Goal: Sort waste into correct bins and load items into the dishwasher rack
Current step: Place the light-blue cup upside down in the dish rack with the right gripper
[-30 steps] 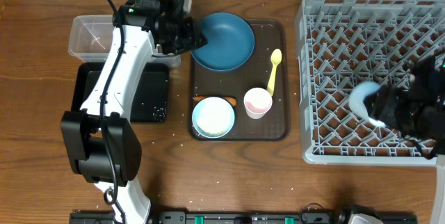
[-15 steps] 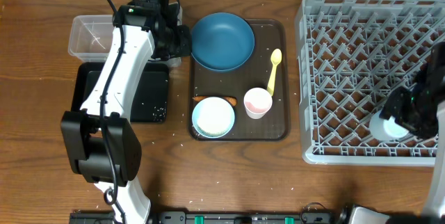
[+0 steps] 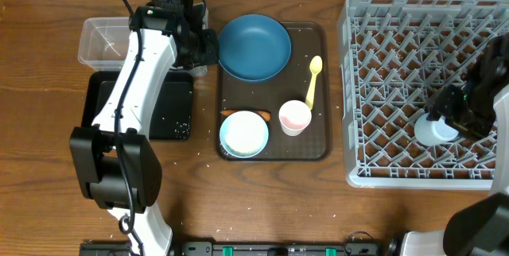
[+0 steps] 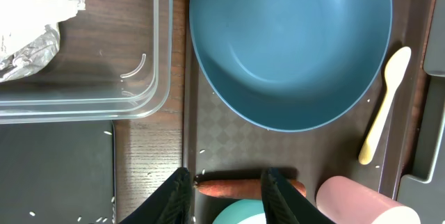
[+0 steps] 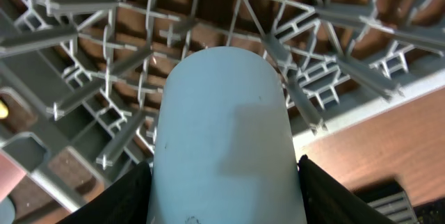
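Note:
I'll next grab the pink cup [image 3: 294, 117] by its rim with my left gripper, its base end free for the handover to my right gripper.
My right gripper [image 5: 222, 200] is shut on the light-blue cup [image 5: 222, 133] and holds it over the grid at the front right of the grey dishwasher rack [image 3: 358, 89]. My left gripper [image 4: 226, 200] hangs open and empty beside the left rim of the big dark-blue bowl [image 3: 254, 47]. Far below its fingers the orange carrot [image 4: 229, 187] lies on the brown tray [image 3: 318, 149]. On that tray also stand the small pale-blue bowl [image 3: 244, 134], the pink cup [image 3: 294, 117] and the yellow spoon [image 3: 313, 81]. Crumpled white tissue [image 4: 35, 22] lies in the clear tub [image 3: 103, 41].
The shallow black tray [image 3: 179, 109], with scattered rice grains on it, lies in front of the clear tub and under my left arm. A few loose grains dot the brown tray and the wooden table. The rack fills the right side.
My left gripper drew back left from the dark-blue bowl's rim, then stayed still. My right gripper swung the light-blue cup about over the rack's front right part.

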You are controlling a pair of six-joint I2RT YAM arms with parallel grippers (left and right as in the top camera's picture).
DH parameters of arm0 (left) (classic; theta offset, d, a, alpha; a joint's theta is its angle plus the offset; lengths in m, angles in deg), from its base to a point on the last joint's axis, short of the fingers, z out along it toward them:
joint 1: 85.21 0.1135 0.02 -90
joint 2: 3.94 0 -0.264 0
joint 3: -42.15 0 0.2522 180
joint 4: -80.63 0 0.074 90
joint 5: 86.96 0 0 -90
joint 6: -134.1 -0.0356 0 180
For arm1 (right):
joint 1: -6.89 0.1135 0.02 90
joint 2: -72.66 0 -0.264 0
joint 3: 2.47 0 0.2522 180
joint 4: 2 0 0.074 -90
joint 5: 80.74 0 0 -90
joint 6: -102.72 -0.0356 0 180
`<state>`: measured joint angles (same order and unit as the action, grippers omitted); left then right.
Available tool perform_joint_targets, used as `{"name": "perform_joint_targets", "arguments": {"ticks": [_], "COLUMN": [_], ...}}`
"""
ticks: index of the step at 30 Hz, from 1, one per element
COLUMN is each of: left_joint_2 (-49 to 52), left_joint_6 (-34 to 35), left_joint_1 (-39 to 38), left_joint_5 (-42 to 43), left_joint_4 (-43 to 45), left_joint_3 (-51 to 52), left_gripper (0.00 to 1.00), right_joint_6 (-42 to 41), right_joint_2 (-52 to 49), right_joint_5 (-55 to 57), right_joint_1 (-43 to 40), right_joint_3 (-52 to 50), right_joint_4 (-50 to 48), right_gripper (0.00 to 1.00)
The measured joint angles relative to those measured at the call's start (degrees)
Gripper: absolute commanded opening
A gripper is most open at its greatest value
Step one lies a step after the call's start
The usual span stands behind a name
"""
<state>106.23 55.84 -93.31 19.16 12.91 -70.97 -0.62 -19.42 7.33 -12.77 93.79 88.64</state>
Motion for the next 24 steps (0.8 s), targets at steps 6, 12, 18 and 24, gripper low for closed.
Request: {"name": "perform_joint_targets", "arguments": {"ticks": [6,12,18,24], "left_joint_2": [0.0,0.0,0.0,0.0], "left_joint_6": [0.0,0.0,0.0,0.0], "left_joint_1": [0.0,0.0,0.0,0.0], "left_joint_5": [0.0,0.0,0.0,0.0], "left_joint_4": [0.0,0.0,0.0,0.0], "left_joint_3": [0.0,0.0,0.0,0.0], "left_gripper": [0.36,0.36,0.36,0.36], "right_joint_6": [0.2,0.4,0.6,0.6], "right_joint_2": [-2.8,-4.3,-5.7,-5.7], "right_joint_5": [-0.2,-0.2,-0.9,-1.3], "right_joint_1": [0.0,0.2,0.2,0.2], "right_joint_3": [-0.6,-1.3,-1.6,-1.6], "right_joint_4": [-2.6,-1.8,-3.9,-4.0], "right_gripper": [0.54,0.67,0.7,0.73]}}
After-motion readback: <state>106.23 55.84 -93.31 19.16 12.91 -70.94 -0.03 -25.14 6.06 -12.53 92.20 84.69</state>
